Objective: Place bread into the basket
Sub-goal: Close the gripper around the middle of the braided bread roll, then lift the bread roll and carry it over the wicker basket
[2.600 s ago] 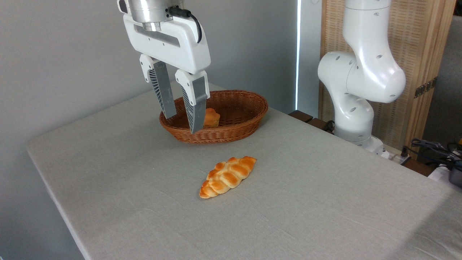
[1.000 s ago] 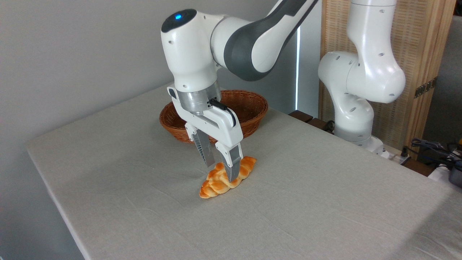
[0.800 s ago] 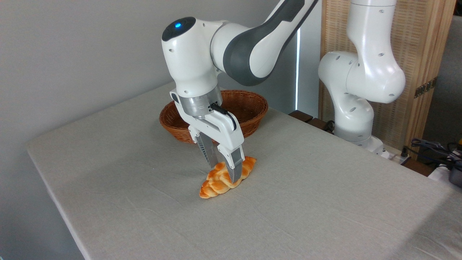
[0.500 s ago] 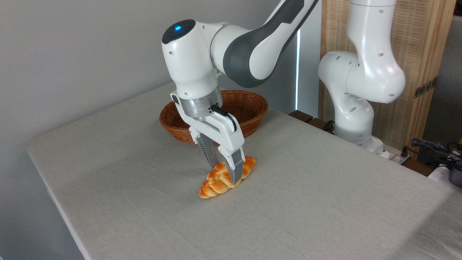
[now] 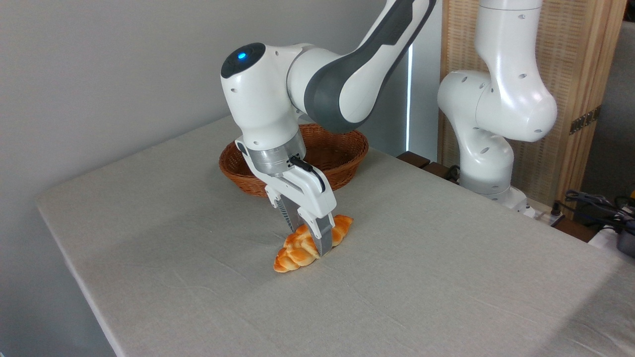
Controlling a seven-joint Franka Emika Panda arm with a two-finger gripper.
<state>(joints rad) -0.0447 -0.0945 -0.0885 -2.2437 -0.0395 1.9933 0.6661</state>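
The robot's gripper will next grab the braided loaf by its middle [image 5: 307, 243], so that it can put the bread into the wicker basket [image 5: 337, 155].
The bread [image 5: 292, 257], a glossy braided golden loaf, lies on the grey tablecloth near the middle of the table. My gripper [image 5: 308, 243] is down over the loaf's middle, one finger on each long side, open around it. The near finger [image 5: 322, 238] covers part of the crust and only the tip of the far finger is hidden behind the loaf. The loaf still rests on the cloth. The basket [image 5: 349, 148], reddish-brown oval wicker, stands behind the gripper toward the table's far edge. My wrist hides part of its inside.
The arm's white base column [image 5: 496, 109] rises at the table's right rear. Cables [image 5: 595, 203] lie off the table at far right. A wooden slatted screen [image 5: 575, 59] stands behind. The table's left edge [image 5: 64, 248] drops off close to the wall.
The gripper came down from above the basket to the loaf and has sunk a little lower around it over the last second. The loaf has not moved.
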